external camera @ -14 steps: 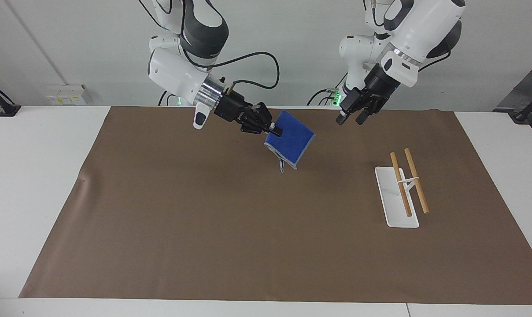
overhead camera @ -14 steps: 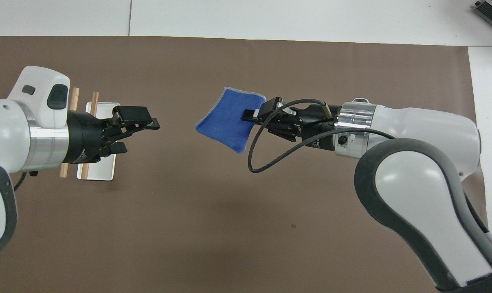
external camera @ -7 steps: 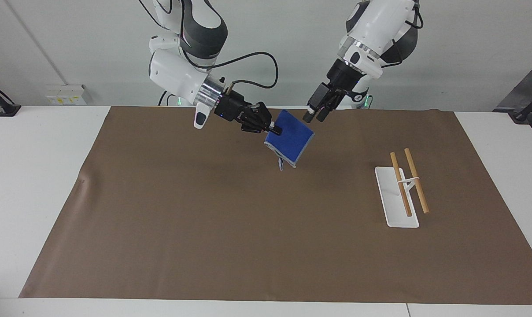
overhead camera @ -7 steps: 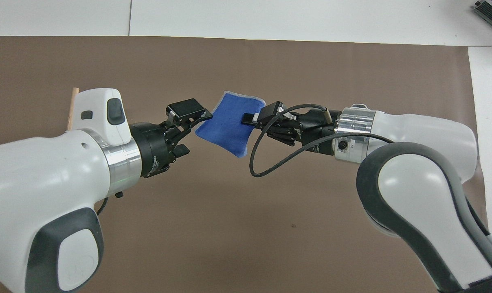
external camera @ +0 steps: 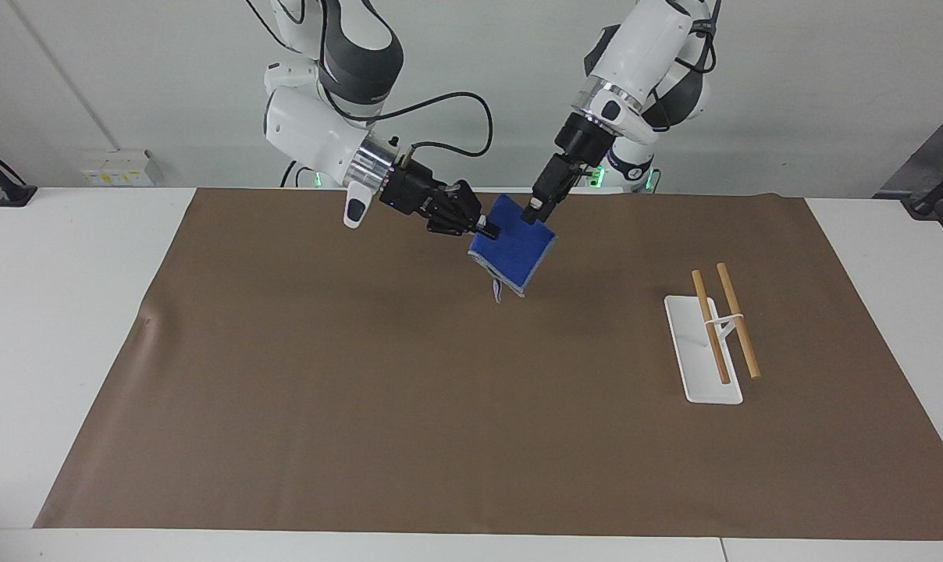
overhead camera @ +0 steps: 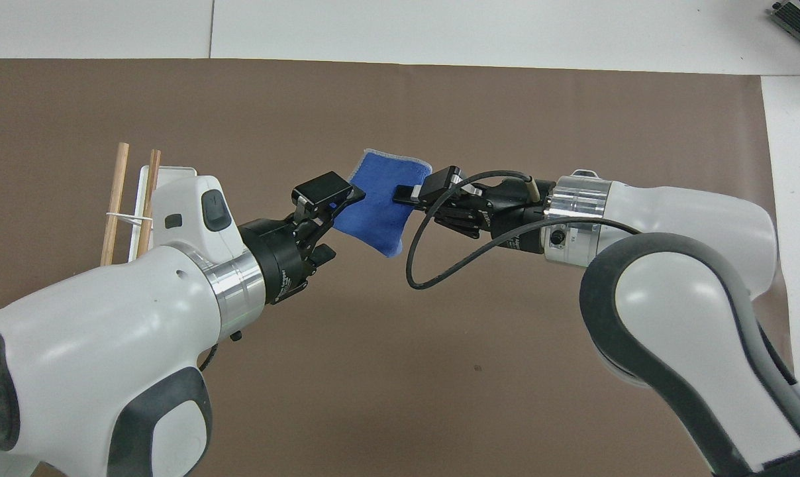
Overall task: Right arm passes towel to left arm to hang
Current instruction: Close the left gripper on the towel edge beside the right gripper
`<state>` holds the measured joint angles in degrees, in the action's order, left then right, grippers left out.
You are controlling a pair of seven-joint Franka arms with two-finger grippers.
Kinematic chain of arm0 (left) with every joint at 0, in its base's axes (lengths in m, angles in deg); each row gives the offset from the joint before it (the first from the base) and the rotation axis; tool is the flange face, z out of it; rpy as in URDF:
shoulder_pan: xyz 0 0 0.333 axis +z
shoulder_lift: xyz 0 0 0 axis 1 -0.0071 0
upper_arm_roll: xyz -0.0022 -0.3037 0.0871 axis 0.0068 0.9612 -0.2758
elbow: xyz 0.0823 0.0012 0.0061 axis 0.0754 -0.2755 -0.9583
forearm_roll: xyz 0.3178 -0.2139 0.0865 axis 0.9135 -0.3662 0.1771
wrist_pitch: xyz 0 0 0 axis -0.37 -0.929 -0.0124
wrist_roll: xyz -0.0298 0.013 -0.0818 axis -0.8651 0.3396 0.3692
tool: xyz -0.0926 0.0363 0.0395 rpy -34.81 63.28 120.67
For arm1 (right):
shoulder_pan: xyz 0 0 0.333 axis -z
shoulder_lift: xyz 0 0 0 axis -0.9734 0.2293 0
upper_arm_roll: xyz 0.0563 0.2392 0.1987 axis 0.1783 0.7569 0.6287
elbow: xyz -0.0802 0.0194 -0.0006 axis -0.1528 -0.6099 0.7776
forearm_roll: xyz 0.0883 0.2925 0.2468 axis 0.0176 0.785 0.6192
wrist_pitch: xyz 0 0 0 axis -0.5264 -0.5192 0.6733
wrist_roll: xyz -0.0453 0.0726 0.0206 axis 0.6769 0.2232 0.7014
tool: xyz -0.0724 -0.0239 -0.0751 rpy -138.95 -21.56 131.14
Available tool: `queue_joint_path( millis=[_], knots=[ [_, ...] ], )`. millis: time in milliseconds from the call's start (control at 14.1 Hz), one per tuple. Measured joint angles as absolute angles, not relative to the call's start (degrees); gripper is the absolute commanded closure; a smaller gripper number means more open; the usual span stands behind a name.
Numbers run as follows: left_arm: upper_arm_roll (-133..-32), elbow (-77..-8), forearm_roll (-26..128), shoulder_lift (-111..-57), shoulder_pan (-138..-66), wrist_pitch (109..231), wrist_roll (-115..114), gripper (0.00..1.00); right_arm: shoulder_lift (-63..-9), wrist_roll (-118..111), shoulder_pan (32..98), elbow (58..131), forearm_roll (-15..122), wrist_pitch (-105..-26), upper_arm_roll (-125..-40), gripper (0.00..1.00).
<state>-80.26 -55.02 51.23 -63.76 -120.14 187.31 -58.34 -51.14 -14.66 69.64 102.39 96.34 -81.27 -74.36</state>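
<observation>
My left gripper grips the blue towel by its free opposite edge next, since my right gripper crowds one edge.
The blue towel hangs in the air over the brown mat; it also shows in the overhead view. My right gripper is shut on one edge of it and holds it up, as the overhead view also shows. My left gripper is at the towel's other edge, toward the left arm's end. In the overhead view the left gripper is open, with one finger above the towel's edge and one below it.
A white rack base with two wooden rods stands on the mat toward the left arm's end. In the overhead view the rods are partly covered by my left arm. White table surrounds the mat.
My left arm swung in from over the rack to the towel, and its open fingers now straddle the towel's free edge. The right gripper and towel have hardly moved.
</observation>
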Motion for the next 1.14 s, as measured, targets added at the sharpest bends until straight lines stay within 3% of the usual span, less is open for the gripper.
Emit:
queue_joint_path(
  millis=[213, 284, 710, 781, 1135],
  knots=[
    [-80.32, -55.34, 51.23, -65.7, -120.3, 190.7, -58.83, 0.0, -51.21, -14.66, 69.64, 102.4, 96.34, -81.27, -74.36, 1.0],
    [-80.35, -55.34, 51.23, -66.39, -120.3, 191.74, -58.85, 0.06, -51.22, -14.66, 69.64, 102.4, 96.34, -81.27, -74.36, 1.0],
    [-80.37, -55.11, 51.22, -67.52, -120.3, 194.1, -59.11, 0.95, -51.24, -14.65, 69.64, 102.42, 96.34, -81.27, -74.36, 1.0],
    [-80.37, -55.09, 51.22, -67.52, -120.3, 194.1, -59.2, 1.0, -51.26, -14.65, 69.64, 102.42, 96.34, -81.27, -74.36, 1.0],
    [-80.59, -54.93, 51.22, -67.52, -120.3, 194.16, -59.3, 1.0, -51.29, -14.65, 69.64, 102.45, 96.34, -81.27, -74.36, 1.0]
  ],
)
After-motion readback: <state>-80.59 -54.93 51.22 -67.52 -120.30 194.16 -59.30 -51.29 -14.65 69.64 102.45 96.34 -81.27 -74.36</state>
